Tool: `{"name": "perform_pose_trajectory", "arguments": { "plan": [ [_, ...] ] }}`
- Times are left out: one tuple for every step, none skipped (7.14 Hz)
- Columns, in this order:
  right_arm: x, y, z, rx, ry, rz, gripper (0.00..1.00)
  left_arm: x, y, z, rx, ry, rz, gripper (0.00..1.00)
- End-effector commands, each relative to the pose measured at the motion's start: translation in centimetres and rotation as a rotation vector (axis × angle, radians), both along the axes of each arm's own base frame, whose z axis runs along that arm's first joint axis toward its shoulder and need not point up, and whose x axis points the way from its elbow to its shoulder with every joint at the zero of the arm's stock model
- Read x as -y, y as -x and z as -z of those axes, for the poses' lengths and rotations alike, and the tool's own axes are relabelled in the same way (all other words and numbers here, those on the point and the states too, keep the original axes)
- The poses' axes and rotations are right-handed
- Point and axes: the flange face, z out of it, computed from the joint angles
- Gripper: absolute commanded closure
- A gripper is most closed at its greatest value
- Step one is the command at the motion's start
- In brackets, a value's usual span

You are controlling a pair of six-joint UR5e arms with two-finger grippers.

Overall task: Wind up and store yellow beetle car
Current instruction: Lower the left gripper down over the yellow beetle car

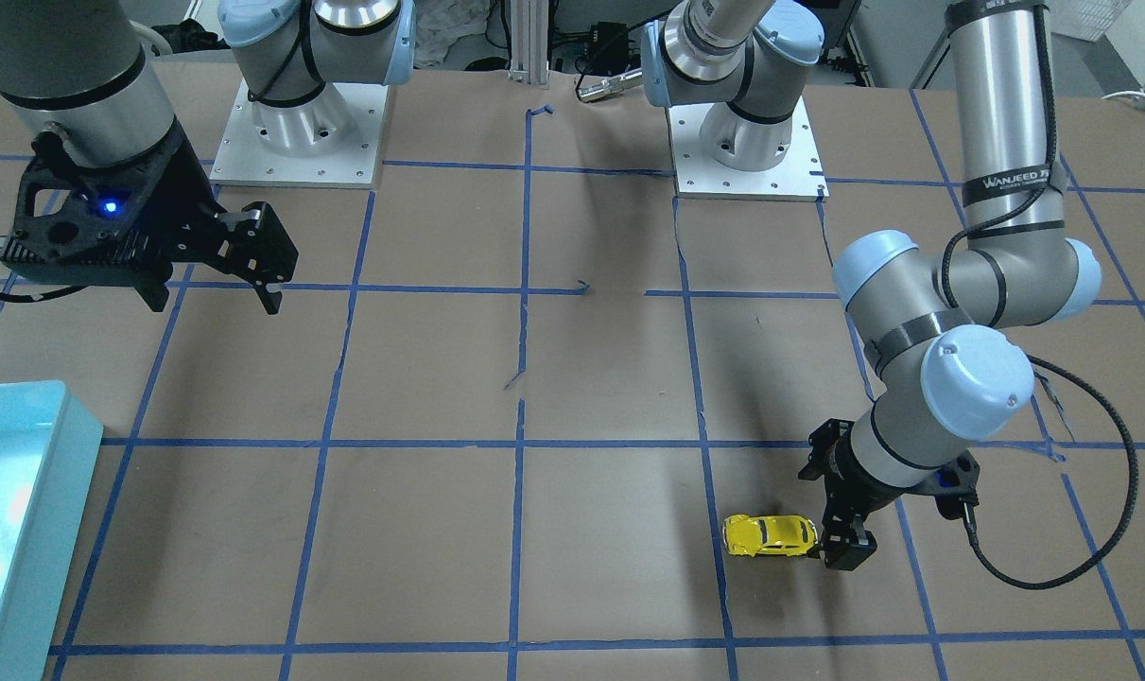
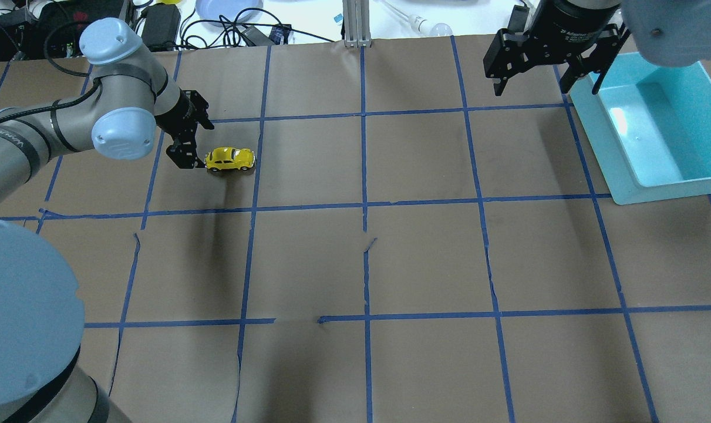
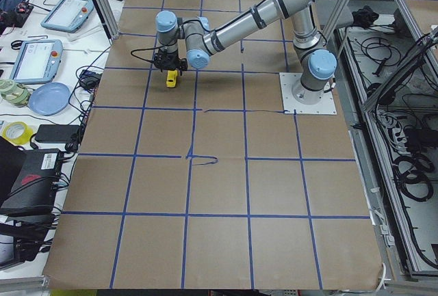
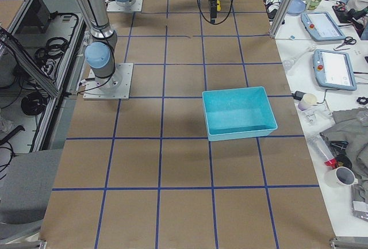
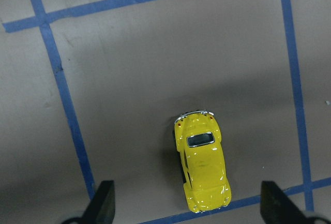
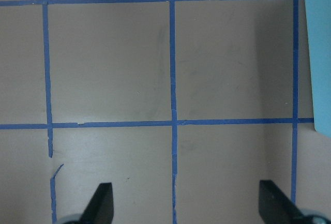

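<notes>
My left gripper grabs the yellow beetle car by the sides of its cabin next, so its wheels stay free for winding up.
The yellow beetle car (image 2: pixel 230 158) stands on its wheels on the brown table, also in the front view (image 1: pixel 769 535) and the left side view (image 3: pixel 172 79). My left gripper (image 2: pixel 189 136) is open and low, right beside the car's end; I cannot tell whether a finger touches it. In the left wrist view the car (image 5: pixel 201 164) lies on the table between the two spread fingers (image 5: pixel 103 203). My right gripper (image 2: pixel 537 88) is open and empty, held high next to the teal bin; it also shows in the front view (image 1: pixel 213 293).
A teal open bin (image 2: pixel 666 191) stands at the far right of the table, also in the front view (image 1: pixel 43 567) and the right side view (image 4: pixel 238 133). Blue tape lines grid the brown paper. Cables and a plate lie beyond the far edge.
</notes>
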Motion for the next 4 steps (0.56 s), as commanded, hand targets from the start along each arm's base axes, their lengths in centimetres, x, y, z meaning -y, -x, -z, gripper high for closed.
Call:
{"name": "perform_pose_trajectory", "arguments": {
  "plan": [
    [0.00,0.01,0.02,-0.001,0.000,0.000,0.00,0.44,1.05,2.69,-0.006,-0.018,-0.019,0.00],
    [0.00,-0.01,0.02,0.000,0.000,0.000,0.00,0.59,1.23,3.22,-0.006,-0.019,-0.020,0.00],
    [0.00,0.01,0.02,-0.001,0.000,0.002,0.00,0.61,1.23,3.62,-0.007,-0.025,-0.019,0.00],
    [0.00,0.01,0.02,-0.001,0.000,0.002,0.00,0.66,1.21,3.66,-0.005,-0.024,-0.010,0.00]
  ]
}}
